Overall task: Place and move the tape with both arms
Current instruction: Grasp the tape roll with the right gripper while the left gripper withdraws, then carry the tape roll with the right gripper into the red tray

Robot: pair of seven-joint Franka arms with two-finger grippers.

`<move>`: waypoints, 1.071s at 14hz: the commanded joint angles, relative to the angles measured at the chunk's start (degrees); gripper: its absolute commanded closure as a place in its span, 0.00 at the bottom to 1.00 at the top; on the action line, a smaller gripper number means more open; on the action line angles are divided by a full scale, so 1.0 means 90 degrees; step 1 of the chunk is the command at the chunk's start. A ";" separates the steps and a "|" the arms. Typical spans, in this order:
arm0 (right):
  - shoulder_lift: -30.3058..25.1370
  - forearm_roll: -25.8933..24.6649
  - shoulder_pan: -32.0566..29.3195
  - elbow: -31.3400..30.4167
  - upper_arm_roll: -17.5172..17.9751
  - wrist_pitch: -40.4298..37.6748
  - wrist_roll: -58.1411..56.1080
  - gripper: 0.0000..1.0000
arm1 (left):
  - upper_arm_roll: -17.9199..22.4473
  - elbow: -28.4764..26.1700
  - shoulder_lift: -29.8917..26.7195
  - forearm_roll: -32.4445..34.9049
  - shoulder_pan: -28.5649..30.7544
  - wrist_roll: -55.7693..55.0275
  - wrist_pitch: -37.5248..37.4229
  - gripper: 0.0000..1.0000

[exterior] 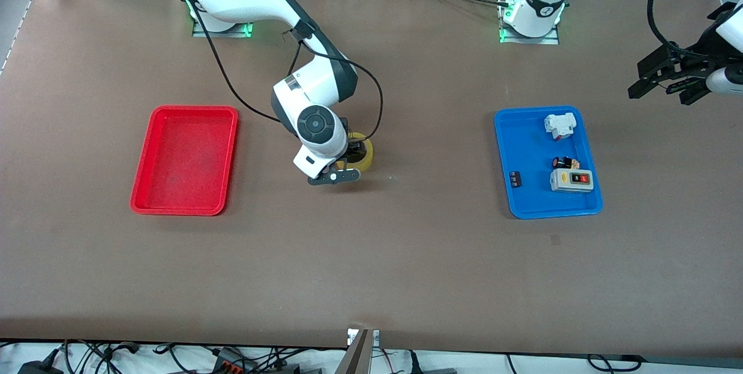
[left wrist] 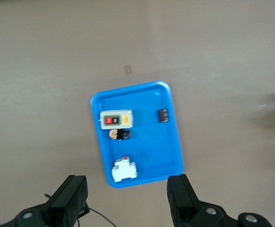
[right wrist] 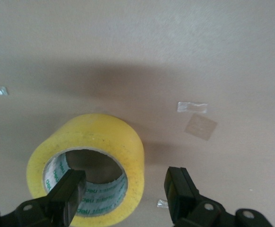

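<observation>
The tape roll needs to go into the red tray, so my right gripper will next grab the tape roll by its side (right wrist: 133, 170).
The tape (exterior: 367, 157), a yellow roll with a grey printed core, lies on the brown table midway between the two trays. It also shows in the right wrist view (right wrist: 99, 139). My right gripper (exterior: 355, 153) is down at the roll and open. In the right wrist view this gripper (right wrist: 124, 188) has one finger (right wrist: 67, 190) over the core hole and the other finger (right wrist: 180, 189) outside the roll's wall. My left gripper (exterior: 662, 89) waits open and empty in the air over the left arm's end of the table, and its own view shows it (left wrist: 128, 198) open.
A blue tray (exterior: 525, 147) holds a grey switch box (exterior: 572, 180), a white breaker (exterior: 559, 125) and small dark parts. A red tray (exterior: 186, 159) lies empty toward the right arm's end. Small tape scraps (right wrist: 192, 107) lie on the table by the roll.
</observation>
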 commanded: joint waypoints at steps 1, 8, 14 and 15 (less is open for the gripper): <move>0.0090 0.0077 0.0114 0.0056 -0.0058 0.0036 0.0161 0.01 | 0.0044 0.0106 0.0122 0.0254 0.0042 0.0088 -0.0311 0.00; 0.0139 0.0077 -0.0042 0.0037 -0.0087 -0.0022 0.0151 0.93 | 0.0015 0.0233 0.0191 0.0138 0.0120 0.0059 -0.0506 0.00; -0.0951 0.0029 -0.0937 0.0047 -0.0126 -0.1122 0.0035 1.00 | 0.0054 0.0282 0.0230 -0.0332 0.0150 -0.0146 -0.0809 0.00; -0.1167 -0.0001 -0.1298 0.0027 -0.0126 -0.1396 -0.0062 1.00 | 0.0044 0.0282 0.0230 -0.0273 0.0140 -0.0166 -0.0829 0.00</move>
